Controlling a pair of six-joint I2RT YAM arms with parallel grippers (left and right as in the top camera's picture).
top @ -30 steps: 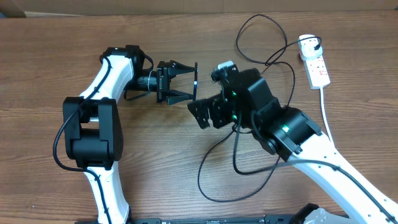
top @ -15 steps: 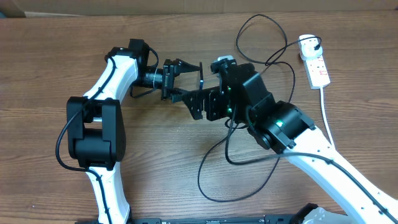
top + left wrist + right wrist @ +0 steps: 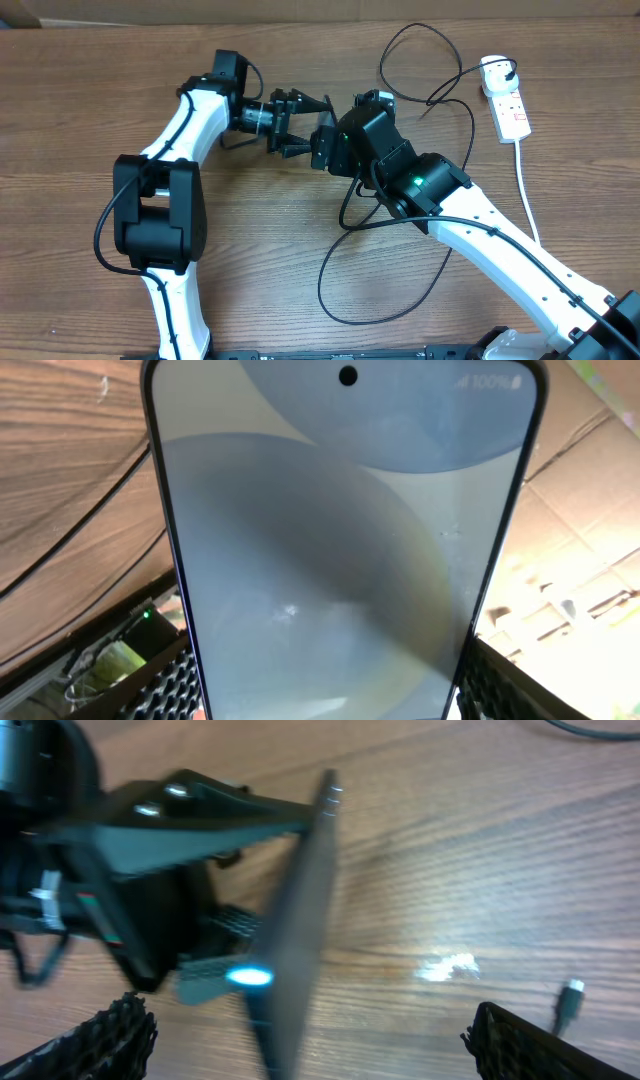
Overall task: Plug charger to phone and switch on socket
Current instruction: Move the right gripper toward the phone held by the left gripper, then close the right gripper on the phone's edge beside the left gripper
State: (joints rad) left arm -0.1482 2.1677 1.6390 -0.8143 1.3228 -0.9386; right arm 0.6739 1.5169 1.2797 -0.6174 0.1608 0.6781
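My right gripper should move down about 4 cm toward the phone's edge before it closes on it. The gripper's fingers barely reach the phone's edge in the overhead view.
The phone fills the left wrist view with its pale screen, held above the table between the jaws of my left gripper, which is shut on it. In the overhead view the left gripper holds the phone edge-on. My right gripper is wide open and empty, with the phone's edge between its jaws. It meets the left gripper in the overhead view. The charger's black cable loops over the table; its connector tip lies loose and its white plug head sits in the socket.
The socket's thick white cord runs down the right side. Black cable loops lie at the far middle and under my right arm. Cardboard lines the far edge of the wooden table.
My left gripper has carried the phone to the right and farther back. My right gripper has moved back and left, up to the phone, so its open jaws now flank it.
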